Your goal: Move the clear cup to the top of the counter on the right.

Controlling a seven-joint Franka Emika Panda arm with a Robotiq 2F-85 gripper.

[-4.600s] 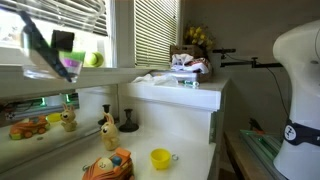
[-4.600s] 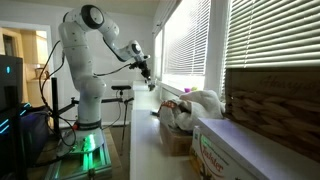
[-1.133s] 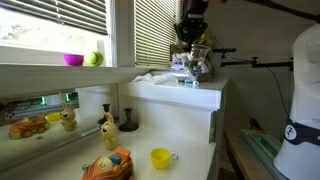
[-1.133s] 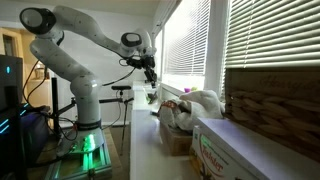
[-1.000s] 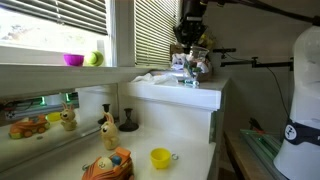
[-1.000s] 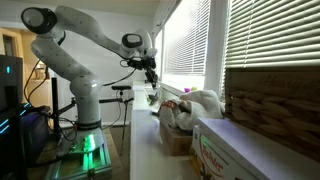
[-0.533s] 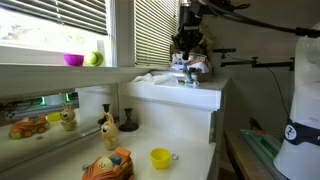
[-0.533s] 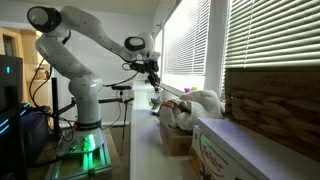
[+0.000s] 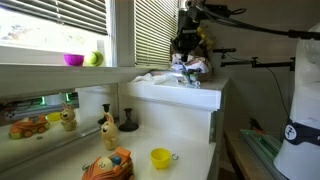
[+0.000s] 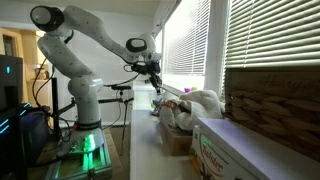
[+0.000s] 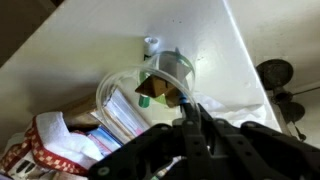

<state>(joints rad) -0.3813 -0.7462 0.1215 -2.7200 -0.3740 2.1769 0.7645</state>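
Note:
The clear cup is upright and low over the flat counter top, so it is now time for my gripper to open.
My gripper hangs over the tall white counter and is shut on the clear cup. It holds the cup upright at the counter top; I cannot tell whether the base touches. In the wrist view the fingers pinch the cup's wall at the rim. The clear cup stands over the counter's white top there. In the other exterior view the gripper and the cup are small and blurred.
A red and white packet and a white cloth lie on the counter beside the cup. The small yellow cup, toys and figures stand on the lower worktop. Window blinds are behind.
The gripper has moved down with the clear cup, from above the counter to its top. It stays shut on the cup.

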